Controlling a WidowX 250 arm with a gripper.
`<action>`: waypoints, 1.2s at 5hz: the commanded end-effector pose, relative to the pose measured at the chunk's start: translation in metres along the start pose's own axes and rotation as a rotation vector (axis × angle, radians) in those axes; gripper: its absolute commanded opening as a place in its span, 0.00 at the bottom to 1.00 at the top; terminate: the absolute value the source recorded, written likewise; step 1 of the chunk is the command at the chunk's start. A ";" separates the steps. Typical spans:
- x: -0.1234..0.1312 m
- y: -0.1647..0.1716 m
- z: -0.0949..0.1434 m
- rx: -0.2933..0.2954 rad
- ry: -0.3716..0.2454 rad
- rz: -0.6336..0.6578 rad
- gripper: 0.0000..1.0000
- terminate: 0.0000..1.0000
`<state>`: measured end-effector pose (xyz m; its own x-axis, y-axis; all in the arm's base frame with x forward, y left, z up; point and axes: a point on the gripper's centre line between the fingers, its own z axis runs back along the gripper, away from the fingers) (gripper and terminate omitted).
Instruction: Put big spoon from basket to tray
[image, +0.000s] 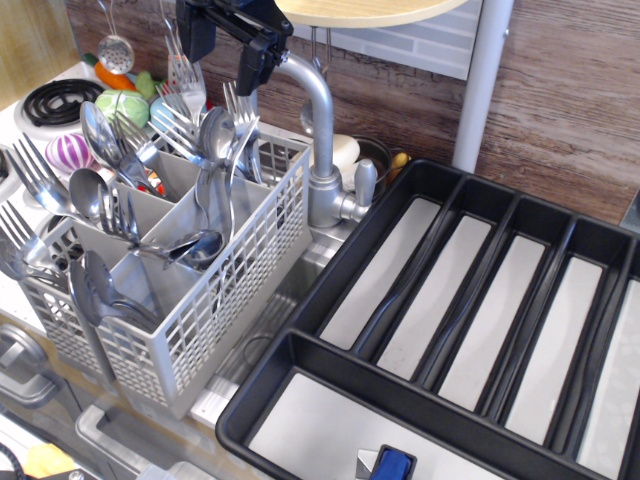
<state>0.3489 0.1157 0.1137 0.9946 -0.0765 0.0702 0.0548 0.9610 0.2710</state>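
Note:
The big spoon needs to be grabbed by its bowl's tip (216, 114) next, so that my gripper can move it from the basket (205, 305) to the black tray.
The light grey basket (205, 305) stands at the left and is packed with forks and spoons, handles down. A large silver spoon (215, 132) stands bowl-up in the back right compartment; other large spoons (99, 130) stand further left. My black gripper (226, 48) hangs at the top, just above that back compartment, its two fingers (256, 58) apart with nothing between them. The black tray (336, 262) lies at the right, its long pale-floored compartments holding no cutlery. A small blue object (394, 464) sits in the crosswise compartment.
A silver faucet (322, 140) rises between basket and tray, close to my gripper. A stove burner (58, 100) and toy vegetables (122, 105) lie behind the basket. A white pole (483, 80) and a round wooden top (365, 10) stand at the back.

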 end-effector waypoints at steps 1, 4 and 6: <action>0.000 0.000 0.000 0.000 0.000 0.000 1.00 0.00; -0.003 0.013 -0.030 -0.024 -0.019 0.006 1.00 0.00; -0.008 0.011 -0.039 -0.020 -0.033 0.037 0.00 0.00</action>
<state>0.3407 0.1349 0.0614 0.9962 -0.0562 0.0667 0.0395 0.9726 0.2293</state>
